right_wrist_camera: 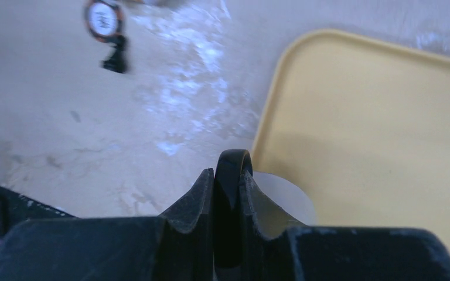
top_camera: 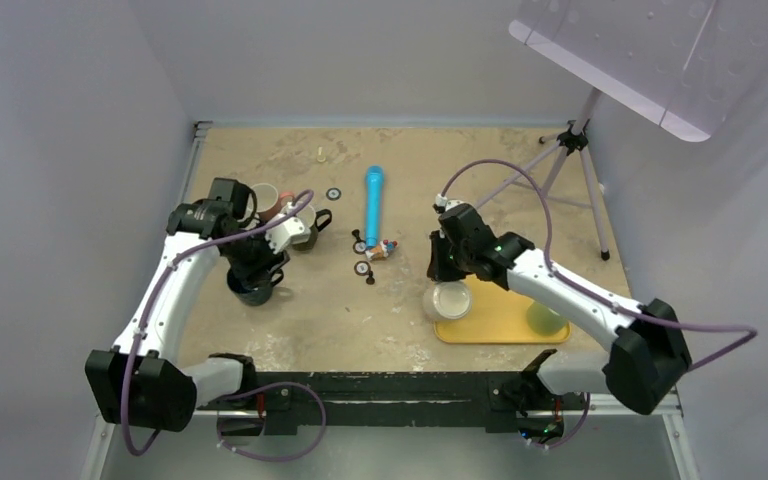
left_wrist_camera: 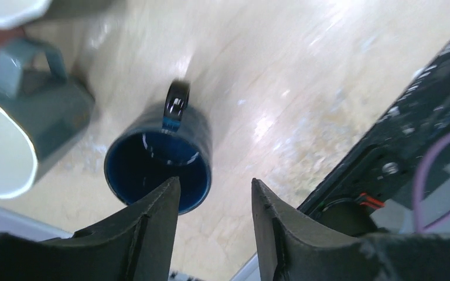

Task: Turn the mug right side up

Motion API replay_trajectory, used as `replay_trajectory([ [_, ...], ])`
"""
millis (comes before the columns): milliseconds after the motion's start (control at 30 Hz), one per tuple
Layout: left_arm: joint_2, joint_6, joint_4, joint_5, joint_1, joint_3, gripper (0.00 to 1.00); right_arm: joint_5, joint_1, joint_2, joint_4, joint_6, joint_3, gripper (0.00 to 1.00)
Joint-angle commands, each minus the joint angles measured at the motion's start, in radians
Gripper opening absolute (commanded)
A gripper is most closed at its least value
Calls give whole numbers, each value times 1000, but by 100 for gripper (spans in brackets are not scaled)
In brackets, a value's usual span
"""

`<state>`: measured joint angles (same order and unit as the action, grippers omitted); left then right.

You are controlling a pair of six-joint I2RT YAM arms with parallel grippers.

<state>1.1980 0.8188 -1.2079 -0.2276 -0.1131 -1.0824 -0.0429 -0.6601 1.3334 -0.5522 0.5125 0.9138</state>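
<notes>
Next, the left gripper reaches the white mug and grabs its body's rim (top_camera: 437, 306) to set the mug upright, leaving the handle to my right gripper.
A white mug (top_camera: 450, 300) with a black handle (right_wrist_camera: 232, 161) is held in the air over the left edge of the yellow tray (top_camera: 505, 325). It shows a round pale face upward, and I cannot tell if that is its mouth or its base. My right gripper (right_wrist_camera: 227, 171) is shut on the handle, with the white body (right_wrist_camera: 290, 202) just beyond the fingers. My left gripper (left_wrist_camera: 214, 181) is open and empty, hovering just above an upright dark blue mug (left_wrist_camera: 158, 164) with its mouth up. That mug also shows in the top view (top_camera: 257, 290).
A grey-teal mug (left_wrist_camera: 41, 111) and other mugs (top_camera: 267, 198) cluster at the left. A blue tube (top_camera: 373, 205) and small wheeled parts (top_camera: 365, 268) lie mid-table. A green cup (top_camera: 546, 320) sits on the tray. A tripod (top_camera: 570, 150) stands back right.
</notes>
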Motion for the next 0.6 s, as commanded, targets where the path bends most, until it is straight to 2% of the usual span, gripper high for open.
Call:
replay_trajectory([
  [0,-36,14,-149,-386,3,-150,53,-48,-14,-152,126,-48,51,0],
  [133,-15,3,-174,-716,-16,-231,59,-8,-16,-250,197,-52,51,0],
  [200,-1,-86,-104,-850,-34,-249,63,37,-19,-299,253,-42,60,0],
  [300,14,-255,53,-995,-85,-255,74,128,-29,-383,415,3,55,0],
  [400,15,-554,333,-1014,-168,-223,78,172,-44,-454,632,65,16,0],
  [567,45,-975,749,-978,-267,-165,84,168,-69,-467,841,119,-2,0],
])
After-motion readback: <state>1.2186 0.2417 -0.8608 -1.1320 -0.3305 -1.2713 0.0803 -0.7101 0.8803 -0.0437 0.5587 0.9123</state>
